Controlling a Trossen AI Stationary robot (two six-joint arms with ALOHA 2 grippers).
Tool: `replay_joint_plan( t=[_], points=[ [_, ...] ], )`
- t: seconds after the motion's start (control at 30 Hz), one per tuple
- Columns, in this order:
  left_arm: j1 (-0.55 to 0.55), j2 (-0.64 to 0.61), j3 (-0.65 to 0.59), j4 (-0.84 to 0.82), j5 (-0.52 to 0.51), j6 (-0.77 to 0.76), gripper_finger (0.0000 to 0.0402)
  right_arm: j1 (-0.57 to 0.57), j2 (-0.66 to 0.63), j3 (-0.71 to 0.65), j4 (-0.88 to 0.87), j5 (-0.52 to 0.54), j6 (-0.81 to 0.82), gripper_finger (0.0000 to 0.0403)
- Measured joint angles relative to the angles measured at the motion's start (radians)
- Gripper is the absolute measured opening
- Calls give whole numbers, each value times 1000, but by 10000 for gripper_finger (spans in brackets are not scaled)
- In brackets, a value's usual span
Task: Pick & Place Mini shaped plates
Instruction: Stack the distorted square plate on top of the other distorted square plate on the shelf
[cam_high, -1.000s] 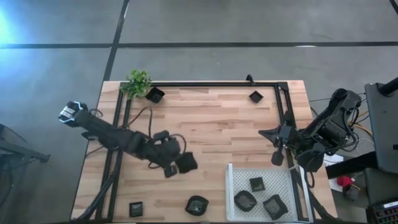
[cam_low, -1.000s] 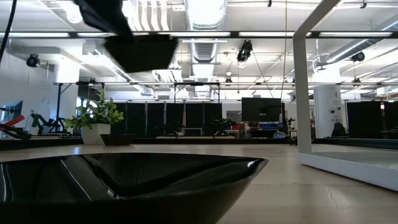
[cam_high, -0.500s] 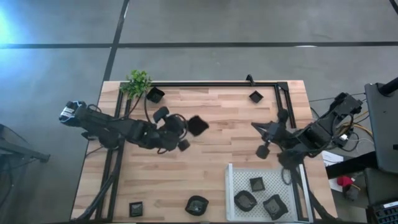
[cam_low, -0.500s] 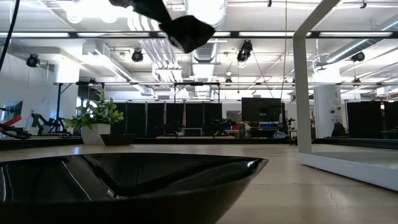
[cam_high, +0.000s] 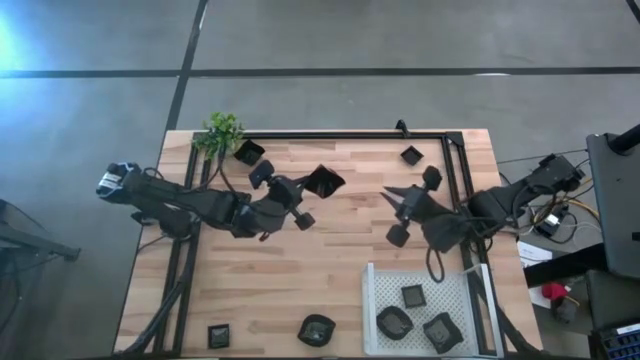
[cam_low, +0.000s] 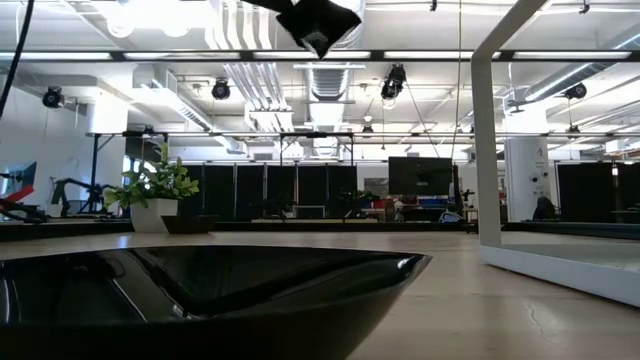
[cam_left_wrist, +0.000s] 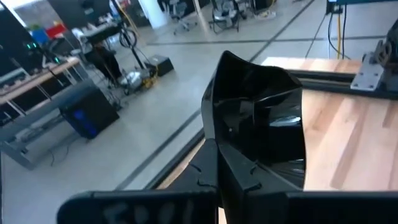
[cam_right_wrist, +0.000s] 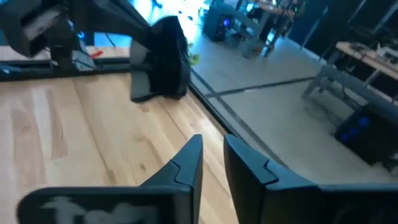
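I need to bring the plate between my right gripper's fingers before my left gripper lets go of it, because those fingers are still short of the black plate's rim (cam_high: 342, 181) (cam_left_wrist: 301, 118).
My left gripper (cam_high: 303, 192) is over the table's middle, shut on a small black wavy-edged plate (cam_high: 323, 181), which shows high up in the low view (cam_low: 318, 22) and fills the left wrist view (cam_left_wrist: 258, 124). My right gripper (cam_high: 390, 193) hovers right of it, pointing toward it, fingers (cam_right_wrist: 193, 162) slightly apart and holding nothing. Its wrist view shows the held plate (cam_right_wrist: 165, 62) ahead. Three plates (cam_high: 413, 296) lie in the white tray (cam_high: 372, 300). Others rest flat on the wood: (cam_high: 249, 152), (cam_high: 411, 155), (cam_high: 218, 335), (cam_high: 316, 330). My left gripper pinches the plate by its rim (cam_left_wrist: 225, 152) between the two fingers, coming roughly level from the table's left. The plate is lifted clear of the table and stands tilted on edge beyond the fingertips, its hollow side turned sideways.
A small green plant (cam_high: 221, 133) stands at the far left corner. A black frame (cam_high: 340, 136) runs along the far edge and both sides. One plate (cam_low: 200, 300) sits right in front of the low camera. Bare wood lies between the two grippers.
My left gripper has risen and swung from the table's near-middle toward the far edge and right, carrying the plate, which has turned in the air. My right gripper has moved from the right side toward the table's middle, closing in on the left gripper.
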Motion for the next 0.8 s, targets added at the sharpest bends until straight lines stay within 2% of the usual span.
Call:
replay_joint_plan(
  t=[0.13, 0.3, 0.43, 0.8],
  points=[
    [1, 27, 0, 102, -4, 105, 0, -41, 26, 0, 123, -4, -110, 76],
    [0, 52, 0, 181, -2, 186, 0, -88, 74, 0, 206, -31, -224, 71],
    [0, 57, 0, 210, -2, 196, 0, -124, 106, 2, 262, -104, -263, 63],
    [0, 57, 0, 244, 12, 248, 0, -177, 161, 3, 319, -108, -311, 59]
  ],
)
